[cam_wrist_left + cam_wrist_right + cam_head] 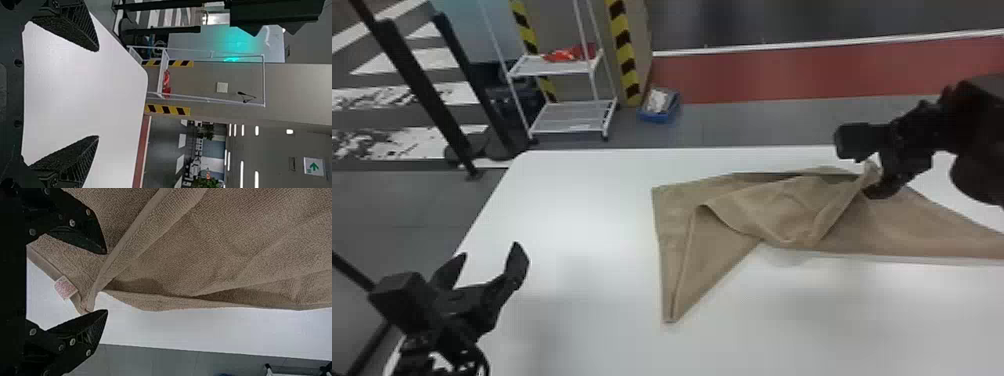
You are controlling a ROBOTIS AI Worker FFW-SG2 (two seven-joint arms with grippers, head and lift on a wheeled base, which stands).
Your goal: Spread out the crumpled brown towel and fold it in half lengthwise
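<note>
I should next pick up the towel with my right gripper by the corner with the small tag (pixel 872 173). Then I can spread out the crumpled brown towel (pixel 782 212) for its lengthwise fold.
The brown towel (pixel 782 210) lies folded over itself and wrinkled on the right half of the table, one pointed corner toward the front and its right part running out at the side. At its far edge, my right gripper (pixel 869 175) is at a raised bit of cloth. In the right wrist view the right gripper (pixel 105 282) stands open, with the towel (pixel 219 250) edge and a small tag between and beyond its fingers. My left gripper (pixel 487 260) is open above the table's left edge, away from the towel; the left wrist view shows the left gripper (pixel 98 94) with nothing between its fingers.
The white table (pixel 572 225) extends under both arms. Behind it stand a white wire shelf (pixel 572 115) with red items and a blue bin (pixel 658 106) on the floor. Black posts (pixel 422 85) rise beyond the table's left corner.
</note>
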